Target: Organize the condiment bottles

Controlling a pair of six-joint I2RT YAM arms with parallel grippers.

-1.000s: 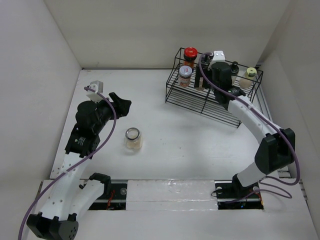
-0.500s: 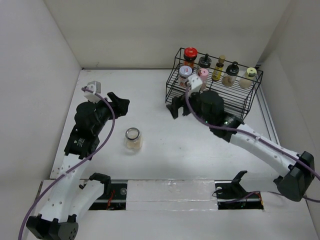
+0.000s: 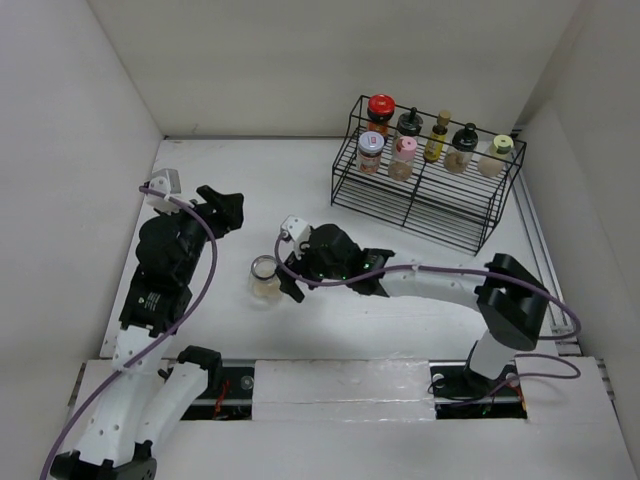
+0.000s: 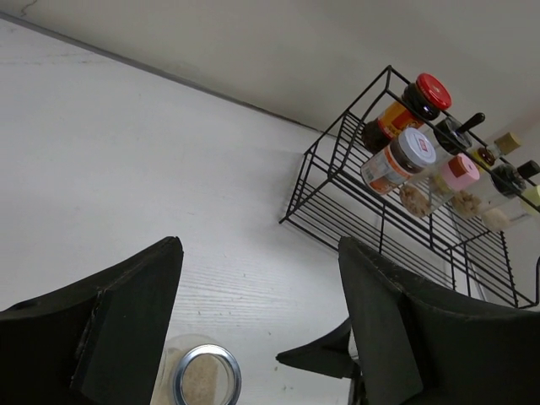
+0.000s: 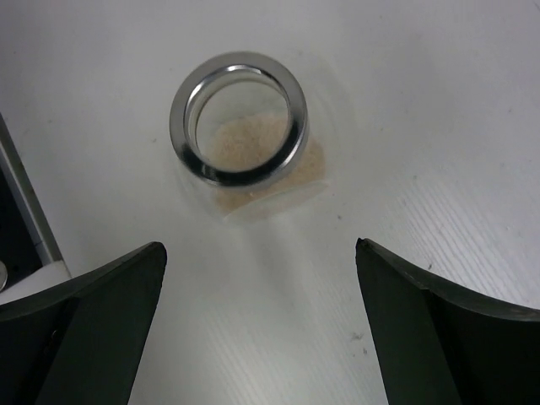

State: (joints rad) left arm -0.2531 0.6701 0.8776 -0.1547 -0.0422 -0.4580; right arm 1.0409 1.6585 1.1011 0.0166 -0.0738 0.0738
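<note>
My right gripper should grab the clear jar by its silver rim [image 3: 264, 267], so the jar's bottom stays free to rest on the rack [image 3: 430, 208].
A small clear jar [image 3: 265, 277] with a silver rim and beige grains stands alone on the white table. It also shows in the right wrist view [image 5: 245, 126] and the left wrist view [image 4: 201, 381]. My right gripper [image 3: 288, 270] is open and empty, low beside the jar's right side, its jaws apart just short of it [image 5: 260, 246]. My left gripper [image 3: 222, 208] is open and empty, raised to the jar's upper left [image 4: 260, 245]. Several bottles stand in the black wire rack [image 3: 430, 208]: red cap [image 3: 381, 105], silver cap [image 3: 371, 145], pink cap [image 3: 405, 148], slim amber [image 3: 436, 135], yellow-green cap [image 3: 499, 150].
The rack [image 4: 337, 211] stands at the back right, near the right wall. White walls close the table on the left, back and right. A dark rail [image 3: 340, 385] with both arm bases runs along the near edge.
My right arm has swung from the rack down and left to the lone jar, gripper open. My left gripper has drawn back a little to the left.
</note>
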